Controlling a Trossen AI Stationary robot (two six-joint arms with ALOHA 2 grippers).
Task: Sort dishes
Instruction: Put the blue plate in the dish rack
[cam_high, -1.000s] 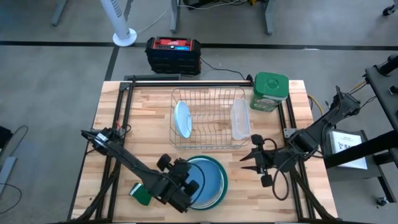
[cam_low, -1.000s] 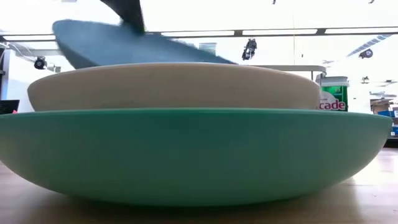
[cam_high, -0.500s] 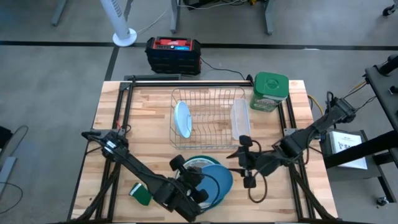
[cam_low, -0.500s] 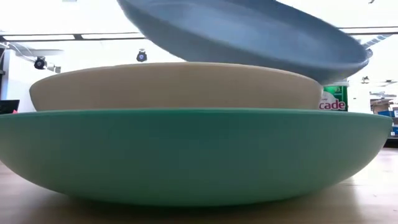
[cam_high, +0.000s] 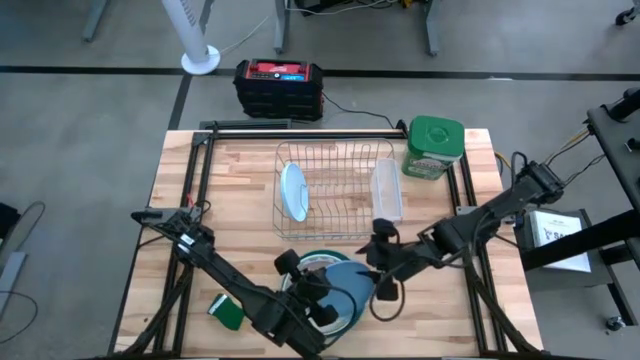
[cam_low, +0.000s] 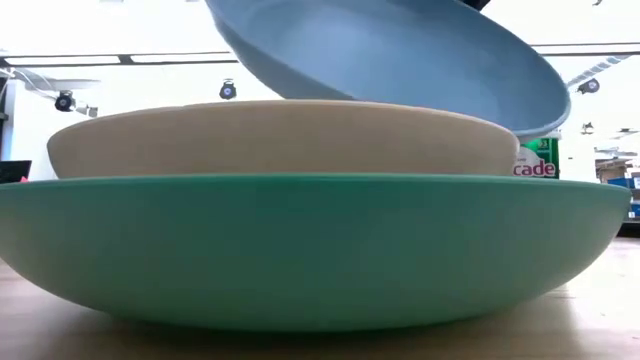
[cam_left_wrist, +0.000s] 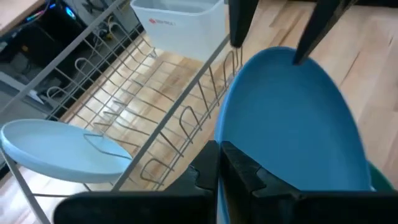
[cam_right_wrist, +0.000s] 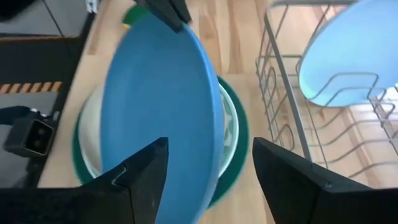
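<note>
The blue plate needs to be sorted into the dish rack (cam_right_wrist: 311, 106), so my right gripper should grab the plate by its rim (cam_right_wrist: 216, 118) next.
A stack stands at the table's near middle: the teal-rimmed plate (cam_low: 300, 250) at the bottom, with the cream plate (cam_low: 280, 140) resting in it. Above them the blue plate (cam_high: 352, 282) (cam_low: 390, 60) is raised and tilted, held by my shut left gripper (cam_high: 318, 300). My right gripper (cam_high: 375, 262) is open at the plate's right edge. Its fingers (cam_left_wrist: 239, 25) stand on either side of the plate's right rim (cam_left_wrist: 292, 53), and I see no touch. In the right wrist view the blue plate (cam_right_wrist: 161, 118) fills the space ahead of the open fingers (cam_right_wrist: 143, 180). My left gripper pinches the blue plate by its rim (cam_left_wrist: 273, 177) on the side toward the table's left. The fingers (cam_left_wrist: 233, 168) come at it from above, on the left. The plate is lifted off the stack and slopes down toward the table's right.
The wire dish rack (cam_high: 335, 190) lies just beyond the stack. It holds a light blue plate (cam_high: 292, 190) on edge at its left and a clear tub (cam_high: 386, 192) at its right. A green-lidded container (cam_high: 433, 145) stands at the far right. A green sponge (cam_high: 228, 312) lies left of the stack.
My left gripper has raised the blue plate from the stack and carried it toward the table's right. The plate has tipped, so its right side now hangs lower. My right gripper has moved left toward the plate, still open, and now straddles its right rim.
</note>
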